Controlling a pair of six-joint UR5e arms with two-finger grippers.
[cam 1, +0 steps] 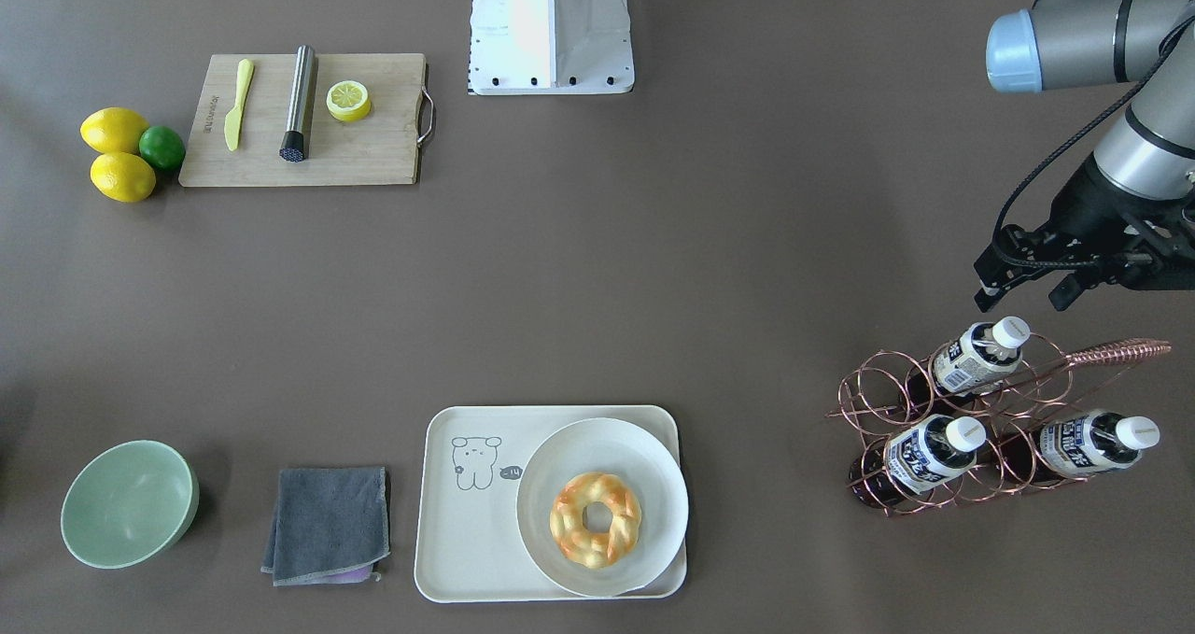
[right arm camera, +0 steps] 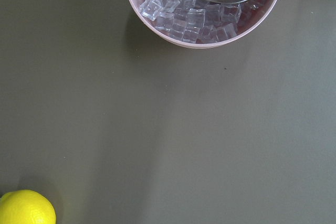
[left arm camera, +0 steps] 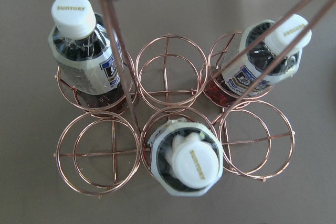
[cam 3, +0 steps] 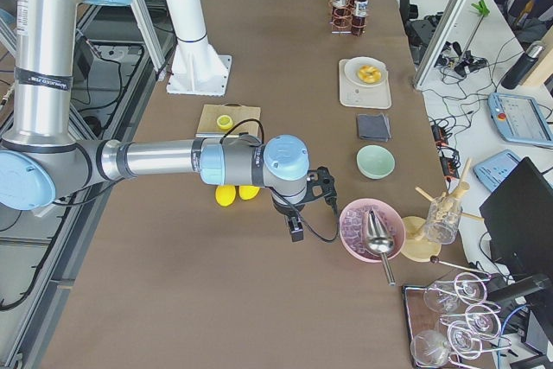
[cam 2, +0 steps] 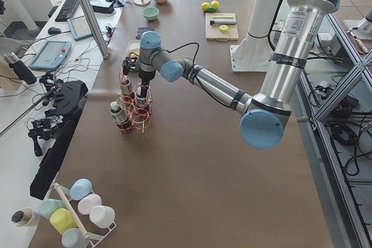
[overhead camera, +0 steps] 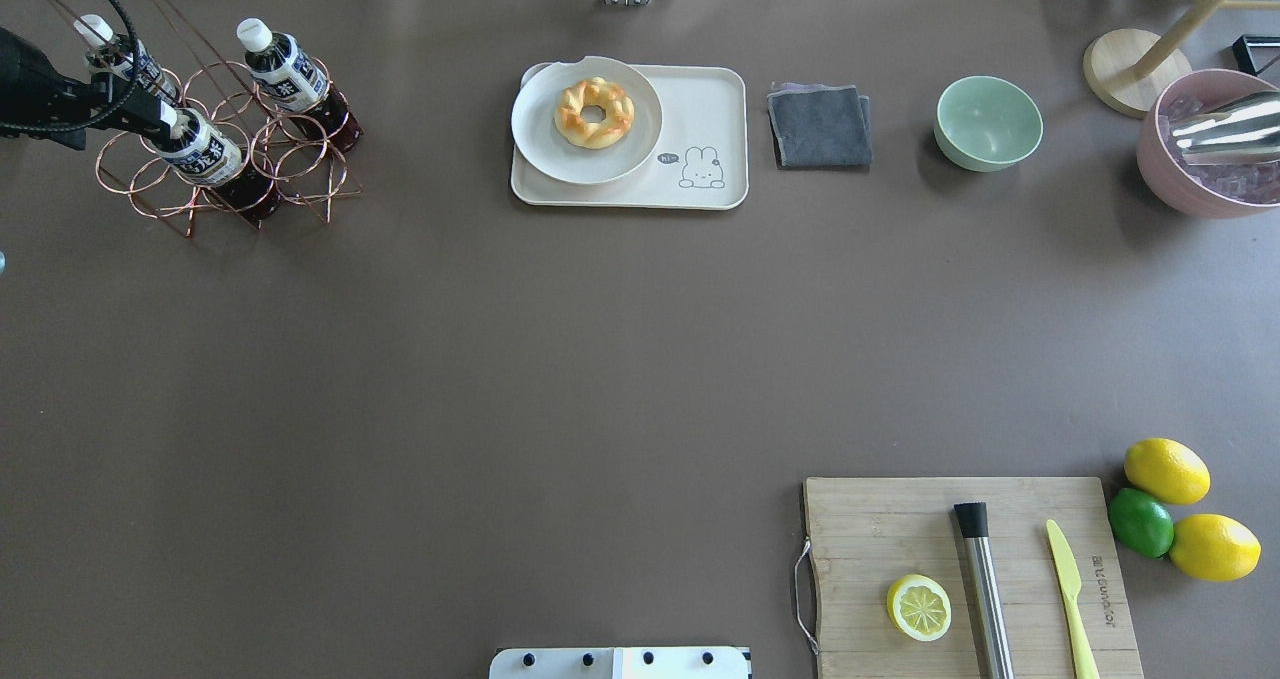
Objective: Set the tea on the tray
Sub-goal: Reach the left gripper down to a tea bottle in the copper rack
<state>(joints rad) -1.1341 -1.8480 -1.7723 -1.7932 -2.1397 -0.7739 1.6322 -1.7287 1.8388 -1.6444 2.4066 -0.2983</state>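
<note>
I need to pick up the nearest tea bottle by its white cap (cam 1: 1011, 332) with my left gripper next, to set the tea on the cream tray (cam 1: 467, 522).
Three tea bottles stand in a copper wire rack (cam 1: 990, 429): one tea (cam 1: 976, 354) nearest the arm, a second tea (cam 1: 929, 452) and a third tea (cam 1: 1092, 440). The left wrist view looks straight down on their white caps, with one tea (left arm camera: 186, 158) lowest in that view. My left gripper (cam 1: 1027, 293) hovers open just above the nearest bottle and holds nothing. The cream tray (cam 1: 467, 522) with the bear drawing carries a white plate (cam 1: 653, 466) with a donut (cam 1: 595, 519). My right gripper (cam 3: 298, 222) shows only in the exterior right view, so I cannot tell its state.
A wooden cutting board (cam 1: 364, 158) holds a yellow knife, a steel muddler and a lemon half. Two lemons and a lime (cam 1: 162, 147) lie beside it. A green bowl (cam 1: 129, 503) and a grey cloth (cam 1: 327, 522) sit near the tray. A pink bowl of ice (right arm camera: 205, 9) lies below my right wrist.
</note>
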